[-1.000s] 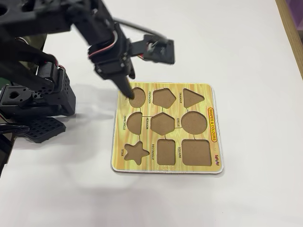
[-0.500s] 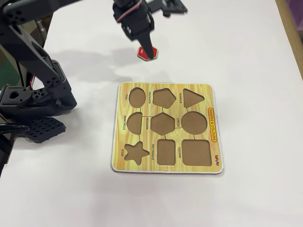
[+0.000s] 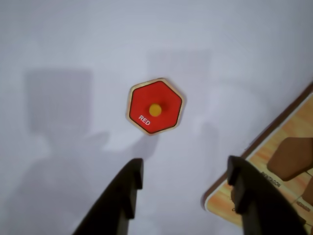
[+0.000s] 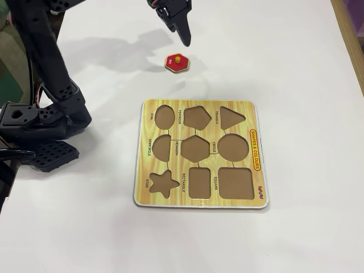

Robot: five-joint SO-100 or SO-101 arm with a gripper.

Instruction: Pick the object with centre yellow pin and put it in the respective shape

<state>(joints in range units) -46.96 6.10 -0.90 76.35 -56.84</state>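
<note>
My gripper should next grab the red hexagon piece (image 3: 156,105) by its yellow centre pin (image 3: 155,110), to set the piece into its matching hollow in the board.
A red hexagon piece (image 3: 156,105) with a yellow centre pin and the word RED lies flat on the white table; it also shows in the fixed view (image 4: 177,62), beyond the board's far edge. The wooden shape board (image 4: 199,153) has several empty cut-outs, with the hexagon recess (image 4: 195,148) in its middle. My gripper (image 3: 185,176) is open and empty, hovering above the table with the piece ahead of its black fingers (image 3: 129,183). In the fixed view the gripper (image 4: 176,23) hangs just above and behind the piece.
The board's corner (image 3: 274,171) enters the wrist view at lower right, under the right finger. The arm's black base (image 4: 40,125) stands at the left of the fixed view. A wooden edge (image 4: 350,34) runs along the far right.
</note>
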